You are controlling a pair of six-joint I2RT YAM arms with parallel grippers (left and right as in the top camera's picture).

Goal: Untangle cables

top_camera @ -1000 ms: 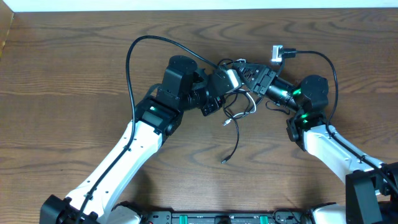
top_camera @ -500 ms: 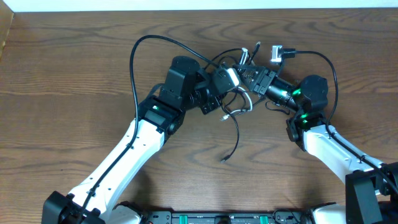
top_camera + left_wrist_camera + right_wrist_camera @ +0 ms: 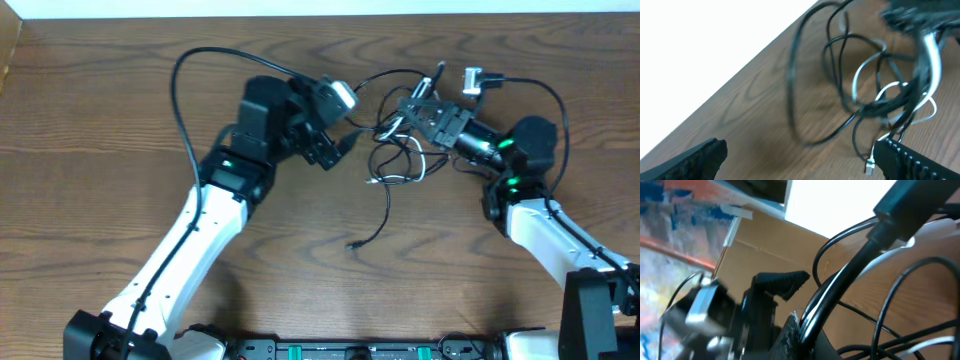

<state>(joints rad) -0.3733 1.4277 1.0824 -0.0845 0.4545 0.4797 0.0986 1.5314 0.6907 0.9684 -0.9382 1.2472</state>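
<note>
My left gripper is to grab the black cable next by its outer loop, clear of the white cord, to anchor the cable while untangling.
The cables lie in a tangle of thin black cords and one white cord on the wooden table, between my two arms. One black strand trails down to a loose plug. My right gripper is shut on a bundle of the black cables at the tangle's top; the strands run pinched through the right gripper. My left gripper stands open just left of the tangle, apart from it. In the left wrist view the left gripper holds nothing, the cables lie ahead, and a silver plug sits by the right finger.
A thick black arm cable loops behind the left arm, and another arcs over the right arm from a silver connector. The table's far edge runs along the top, with a white surface beyond it.
My left gripper opened, let go of the cables and drew back to the left. My right gripper shut on the bundle and pulled the tangle to the right.
</note>
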